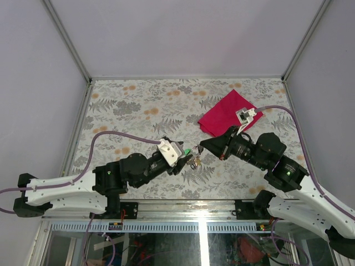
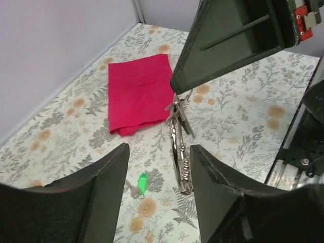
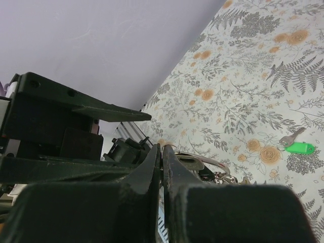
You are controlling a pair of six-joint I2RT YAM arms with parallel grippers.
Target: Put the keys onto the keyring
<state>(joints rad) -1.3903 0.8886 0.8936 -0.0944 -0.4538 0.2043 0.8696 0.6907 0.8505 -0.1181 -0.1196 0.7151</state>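
The keyring is still held by my right gripper and should pass to my left one, so my left gripper needs to grab the keyring [image 2: 178, 152] next, before the right one lets go.
A silver keyring [image 2: 178, 152] stands edge-on as a long loop above the table. Small dark pieces hang at its far end. My right gripper [image 1: 202, 145] is shut on a thin wire of the ring, which shows at its tip in the right wrist view [image 3: 162, 148]. My left gripper [image 2: 159, 148] is open. The ring's near end lies between its fingers, close to the right finger [image 2: 217, 182]. A silver key with a green tag [image 2: 143, 182] lies loose on the table below, and also shows in the top view [image 1: 188, 151] and the right wrist view [image 3: 298, 148].
A red cloth [image 1: 224, 113] lies folded at the back right, just beyond the right gripper. The floral table [image 1: 138, 105] is bounded by white walls on three sides. A metal rail runs along the near edge by the arm bases.
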